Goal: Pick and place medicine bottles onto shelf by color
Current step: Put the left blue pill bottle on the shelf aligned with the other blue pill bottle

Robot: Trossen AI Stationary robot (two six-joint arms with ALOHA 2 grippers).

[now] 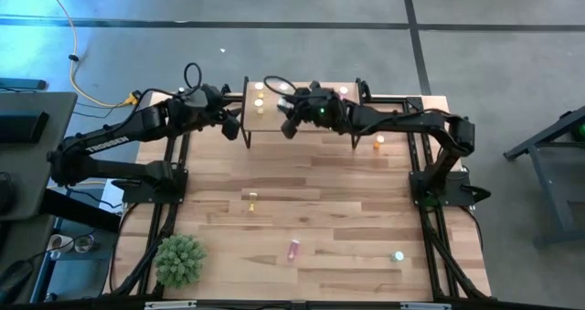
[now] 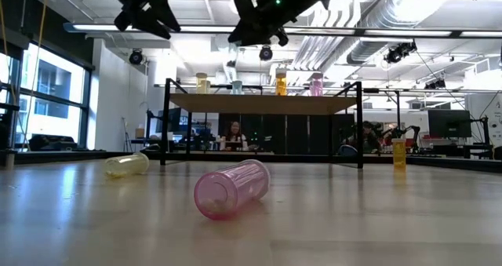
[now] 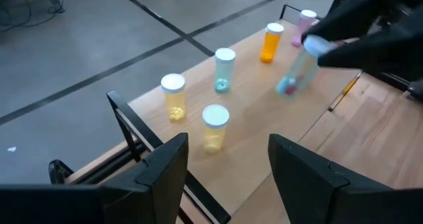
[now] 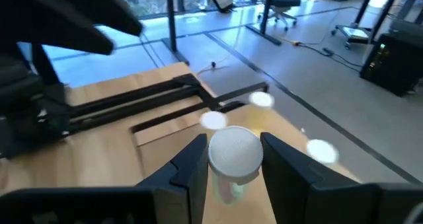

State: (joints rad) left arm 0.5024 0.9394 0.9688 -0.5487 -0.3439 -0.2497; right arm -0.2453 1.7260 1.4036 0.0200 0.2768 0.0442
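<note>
The green bottle's lower end (image 4: 228, 192) hangs tilted above the shelf board (image 4: 165, 151) in the right wrist view, so the right gripper needs to lower the bottle before it lets go.
The shelf (image 1: 315, 118) stands at the table's far edge. On it stand two yellow bottles (image 3: 173, 95), a green one (image 3: 225, 69), an orange one (image 3: 271, 42) and a pink one (image 3: 305, 22). My right gripper (image 1: 288, 122) is over the shelf, shut on a second green bottle (image 3: 296, 71). My left gripper (image 3: 228, 178) is open and empty above the shelf's left end, near the yellow bottles. On the table, a yellow bottle (image 1: 252, 198) and a pink bottle (image 1: 294, 249) lie on their sides. A green one (image 1: 398, 255) and an orange one (image 1: 379, 143) are there too. My right gripper pinches the green bottle at its white-capped top end (image 4: 234, 154) between its two fingers (image 4: 192, 168), one on each side. The bottle hangs tilted below the fingers, its bottom (image 3: 285, 86) over the shelf board. It appears clear of the board.
A small green plant (image 1: 178, 260) stands at the table's near left corner. The shelf's black legs (image 2: 166, 125) rise from the far part of the table. The bare middle of the wooden table (image 1: 329, 200) lies between the loose bottles.
</note>
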